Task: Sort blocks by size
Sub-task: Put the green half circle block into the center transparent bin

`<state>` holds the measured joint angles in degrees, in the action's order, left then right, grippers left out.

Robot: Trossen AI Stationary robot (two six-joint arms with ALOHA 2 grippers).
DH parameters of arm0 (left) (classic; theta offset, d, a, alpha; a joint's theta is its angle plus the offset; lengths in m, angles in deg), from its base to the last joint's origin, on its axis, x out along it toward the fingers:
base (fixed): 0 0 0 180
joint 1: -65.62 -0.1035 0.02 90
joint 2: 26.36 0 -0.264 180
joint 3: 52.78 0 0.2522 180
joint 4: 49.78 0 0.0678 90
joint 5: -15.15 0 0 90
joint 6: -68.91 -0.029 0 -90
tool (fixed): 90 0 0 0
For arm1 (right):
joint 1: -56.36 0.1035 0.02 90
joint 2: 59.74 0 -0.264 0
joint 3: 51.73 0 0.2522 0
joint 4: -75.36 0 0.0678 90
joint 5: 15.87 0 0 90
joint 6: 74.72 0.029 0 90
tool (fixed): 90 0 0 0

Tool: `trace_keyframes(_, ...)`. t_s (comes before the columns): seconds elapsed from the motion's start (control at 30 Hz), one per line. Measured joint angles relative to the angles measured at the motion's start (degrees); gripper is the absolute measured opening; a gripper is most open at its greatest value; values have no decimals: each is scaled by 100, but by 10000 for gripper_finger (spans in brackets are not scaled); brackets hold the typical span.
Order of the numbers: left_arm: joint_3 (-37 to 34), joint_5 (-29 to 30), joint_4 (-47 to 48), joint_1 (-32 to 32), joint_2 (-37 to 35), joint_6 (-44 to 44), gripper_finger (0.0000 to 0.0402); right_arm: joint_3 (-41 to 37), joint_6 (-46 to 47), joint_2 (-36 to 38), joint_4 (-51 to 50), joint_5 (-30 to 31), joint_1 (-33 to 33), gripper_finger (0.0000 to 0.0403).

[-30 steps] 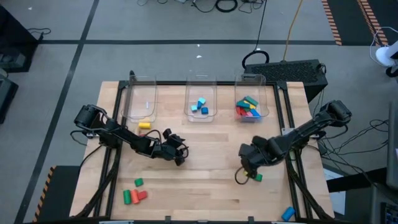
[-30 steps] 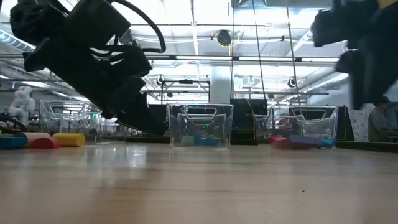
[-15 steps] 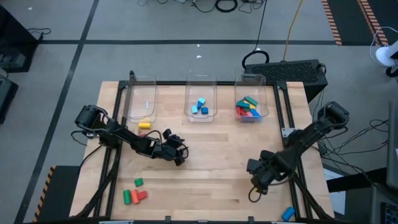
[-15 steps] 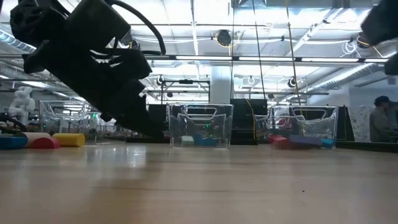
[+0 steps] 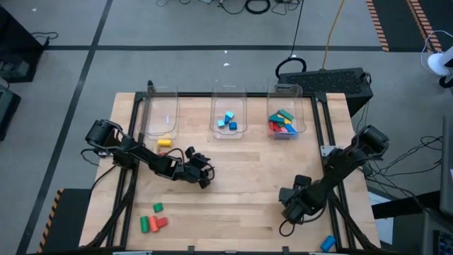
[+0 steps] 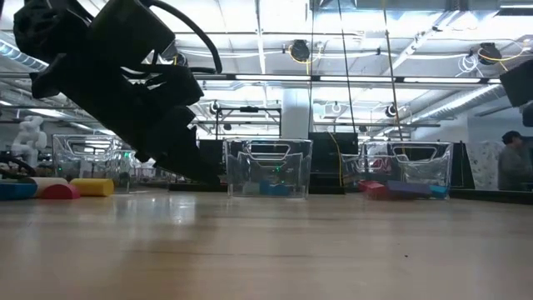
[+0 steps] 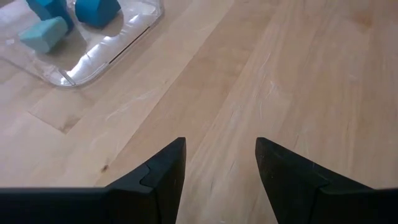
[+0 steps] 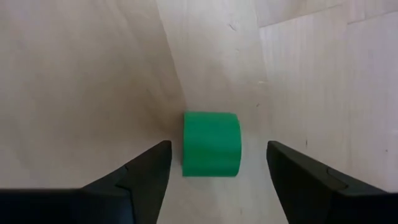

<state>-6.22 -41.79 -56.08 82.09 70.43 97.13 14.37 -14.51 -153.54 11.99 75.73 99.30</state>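
My right gripper grabs the short green block by opposite sides next, to sort the small blocks into the middle bin.
A short green cylinder block (image 8: 211, 144) lies on its side on the wooden table, between the two fingers of my right gripper (image 8: 217, 146). The fingers are open and stand on either side of it with a gap on each side. In the high view my right gripper (image 5: 291, 210) is near the table's near right part and hides this block. My left gripper (image 7: 221, 146) is open and empty over bare wood at the table's middle left (image 5: 204, 174). Blue blocks (image 5: 226, 122) lie in the middle bin, and mixed blocks (image 5: 282, 122) in the right bin.
Three clear bins (image 5: 161, 113) stand in a row along the far edge. A yellow block (image 5: 164, 142) lies in front of the left bin. Green and red blocks (image 5: 151, 222) lie at the near left, and a blue block (image 5: 327, 243) at the near right corner.
My right gripper has gone toward the table's near edge and now stands over the green block, which has stayed where it was. In the low view part of the right arm still shows at the right edge.
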Motion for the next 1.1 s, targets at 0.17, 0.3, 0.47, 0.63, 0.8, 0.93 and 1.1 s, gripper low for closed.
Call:
trace_keyframes(0.17,0,0,2,0,0,3,196,16,-163,-264,-3,-9,-2,261)
trace_keyframes(0.3,0,0,2,0,-1,-2,196,31,-211,-336,14,-22,-4,245)
trace_keyframes(0.47,0,9,2,0,-1,-107,196,30,-107,-321,34,-59,-15,180)
trace_keyframes(0.63,0,29,-40,-76,-2,-205,196,123,-427,-321,-25,-30,-192,108)
trace_keyframes(0.8,0,22,-53,-213,-2,-196,196,360,-1314,-261,-17,27,-593,108)
trace_keyframes(0.93,0,0,-59,-229,-2,-196,196,686,-2464,-222,-12,247,-1071,108)
trace_keyframes(1.1,0,-9,-146,-229,-2,-193,196,1305,-4126,-218,-2,498,-1856,111)
